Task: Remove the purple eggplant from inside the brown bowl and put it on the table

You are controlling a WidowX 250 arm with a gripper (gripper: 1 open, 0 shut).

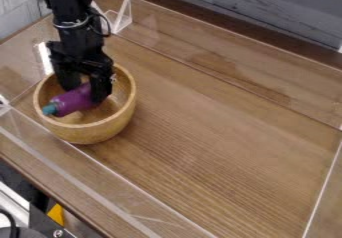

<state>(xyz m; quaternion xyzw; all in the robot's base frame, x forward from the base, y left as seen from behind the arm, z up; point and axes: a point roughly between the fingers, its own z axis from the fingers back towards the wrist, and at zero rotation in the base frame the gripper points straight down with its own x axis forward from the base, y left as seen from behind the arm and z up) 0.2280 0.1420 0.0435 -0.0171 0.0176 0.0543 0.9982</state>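
I need to lift the purple eggplant out of the brown bowl (94, 125), so I should grab it next by its rounded end (90, 89), opposite the teal stem cap.
The purple eggplant (72, 103) lies inside the brown bowl (94, 125) at the left of the table (214, 132), its teal stem cap pointing to the lower left. My black gripper (82, 85) points straight down into the bowl, open, with one finger on each side of the eggplant's upper right end. The fingers hide part of the eggplant, and I cannot tell whether they touch it.
Clear acrylic walls (160, 22) run along the table's edges, close behind and to the left of the bowl. A small clear triangular bracket (123, 20) stands at the back wall. Bare wood stretches to the right of the bowl.
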